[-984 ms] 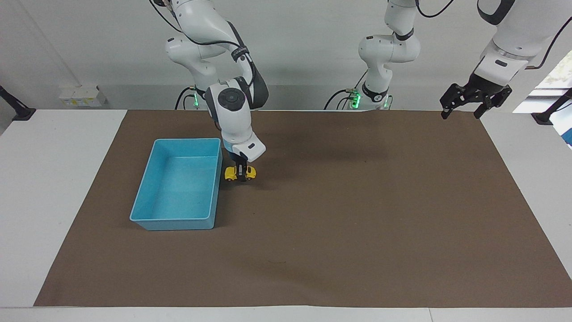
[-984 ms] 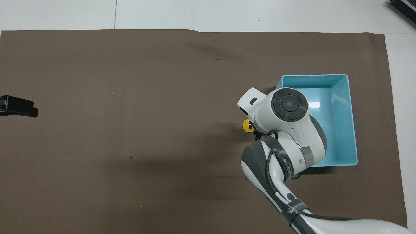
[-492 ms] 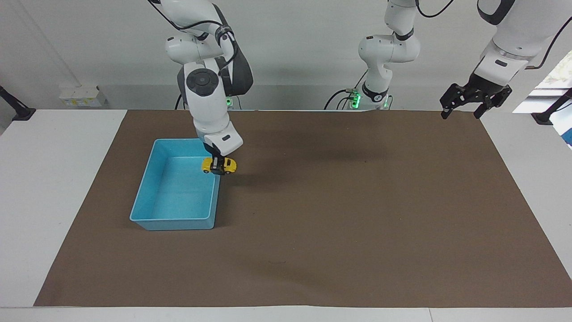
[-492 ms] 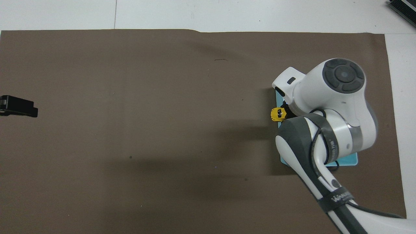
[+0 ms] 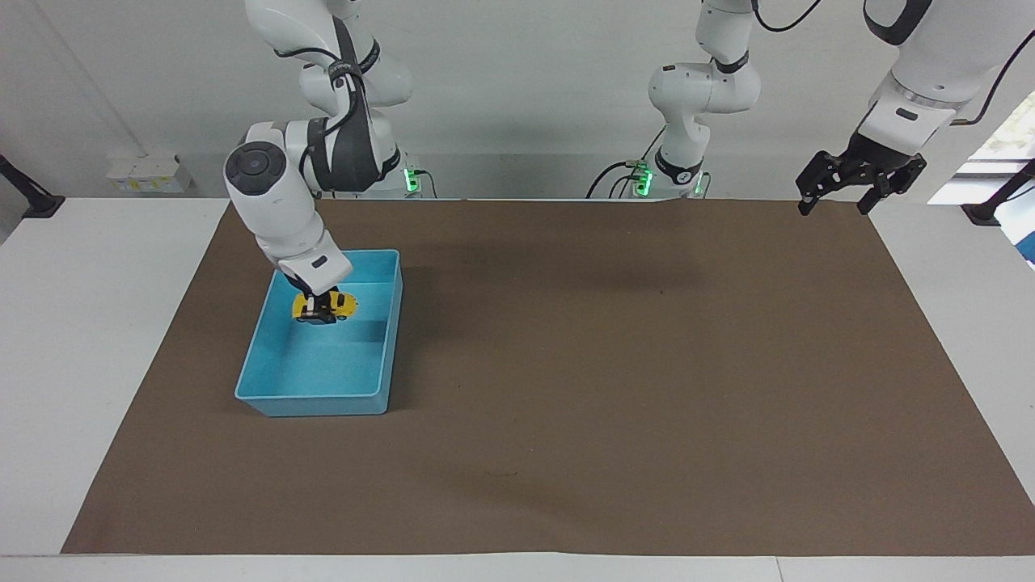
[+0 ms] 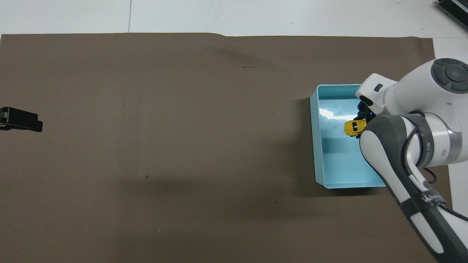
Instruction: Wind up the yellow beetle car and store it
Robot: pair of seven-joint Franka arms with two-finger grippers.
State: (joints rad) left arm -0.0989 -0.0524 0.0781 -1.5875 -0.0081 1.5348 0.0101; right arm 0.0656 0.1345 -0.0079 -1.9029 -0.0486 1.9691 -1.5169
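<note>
My right gripper keeps hold of the yellow beetle car (image 6: 351, 128), still above the bin's bottom, until it is lower in the light blue bin, then opens.
The yellow beetle car (image 5: 344, 304) is held in my right gripper (image 5: 318, 314), which is shut on it and holds it in the air over the inside of the light blue bin (image 5: 311, 397). In the overhead view the car (image 6: 351, 128) shows over the bin's floor, beside the right gripper (image 6: 361, 120), with the bin's wall (image 6: 315, 146) toward the table's middle. My left gripper (image 5: 837, 190) is open and empty, waiting raised over the mat's corner at the left arm's end; only its tip (image 6: 20, 119) shows in the overhead view.
A brown mat (image 5: 606, 364) covers most of the white table (image 5: 89, 323). Small white boxes (image 5: 149, 172) sit by the wall at the right arm's end. A black clamp stand (image 5: 32, 198) is at the table's corner there.
My right gripper lifted the car off the mat beside the bin, carried it over the bin's wall and now holds it over the bin's inside. The left arm has not moved.
</note>
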